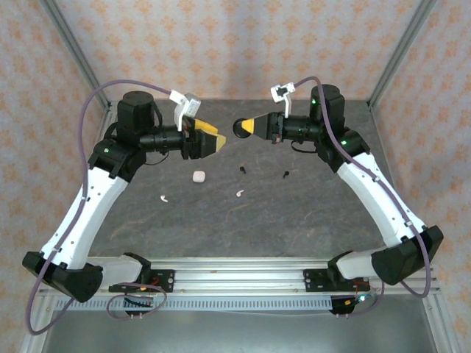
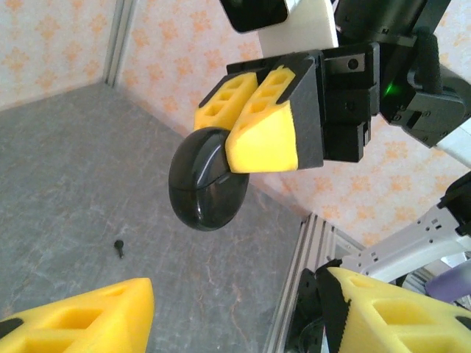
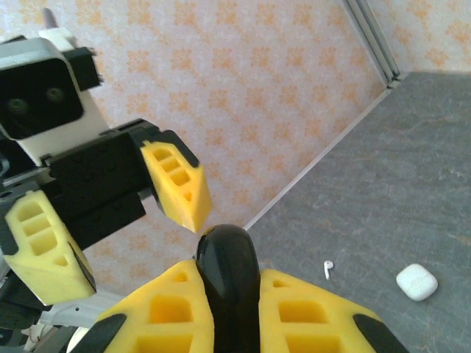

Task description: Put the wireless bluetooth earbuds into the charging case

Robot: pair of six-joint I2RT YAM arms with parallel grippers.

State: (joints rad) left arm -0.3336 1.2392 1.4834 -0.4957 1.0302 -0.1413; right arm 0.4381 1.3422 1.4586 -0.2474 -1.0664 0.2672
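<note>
Next, my left gripper grabs the black charging case by its free body end (image 1: pixel 239 129) (image 2: pixel 200 175) and leaves the lid free so that the earbuds go in.
My right gripper (image 1: pixel 249 127) is shut on a glossy black charging case (image 1: pixel 239 129), held in the air above the table's far middle. The right wrist view shows the case (image 3: pixel 229 272) pinched edge-on between the yellow fingers (image 3: pixel 309 316). My left gripper (image 1: pixel 218 138) stands open just left of the case, a small gap apart, with nothing between its fingers (image 2: pixel 81 316). On the table lie two white earbuds (image 1: pixel 165 197) (image 1: pixel 240 193) and two black earbuds (image 1: pixel 242 170) (image 1: pixel 285 174). A white charging case (image 1: pixel 198 176) sits closed between them.
The dark stone-patterned table (image 1: pixel 294 220) is ringed by patterned walls and aluminium frame posts (image 1: pixel 73 51). A metal rail (image 1: pixel 235 276) with both arm bases runs along the near edge. The white case (image 3: pixel 416 282) and a white earbud (image 3: pixel 327 268) lie below the grippers.
</note>
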